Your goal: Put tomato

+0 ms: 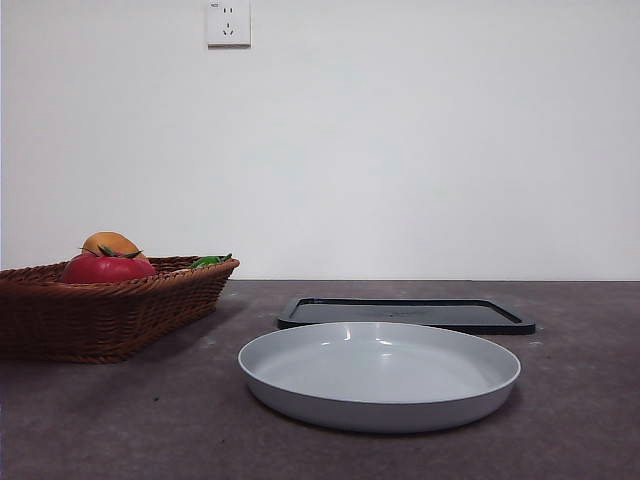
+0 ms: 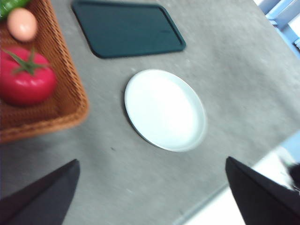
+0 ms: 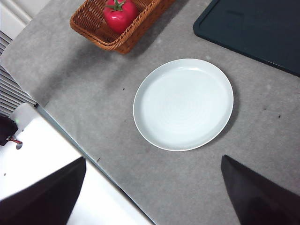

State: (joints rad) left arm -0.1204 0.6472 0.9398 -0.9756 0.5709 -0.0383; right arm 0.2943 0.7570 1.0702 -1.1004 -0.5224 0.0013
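Observation:
The robot's left gripper will next pick up the red tomato by its round body (image 1: pixel 100 270), so that the tomato can go on the plate (image 1: pixel 380 375).
The red tomato (image 1: pixel 104 268) with a green stem lies in the brown wicker basket (image 1: pixel 110 310) at the left of the table; it also shows in the left wrist view (image 2: pixel 26 77) and in the right wrist view (image 3: pixel 119 14). An empty pale grey plate (image 1: pixel 380 375) sits in the middle of the table (image 2: pixel 164 110) (image 3: pixel 183 104). My left gripper (image 2: pixel 152 197) is open and empty, high above the table between basket and plate. My right gripper (image 3: pixel 152 197) is open and empty, high above the table's near edge. Neither arm shows in the front view.
An orange-brown oval item (image 1: pixel 112 243) (image 2: pixel 21 24) and something green (image 1: pixel 208 261) also lie in the basket. A dark flat tray (image 1: pixel 405 314) (image 2: pixel 126 29) (image 3: pixel 255 28) lies behind the plate. The table's edge (image 3: pixel 70 140) runs below the right gripper.

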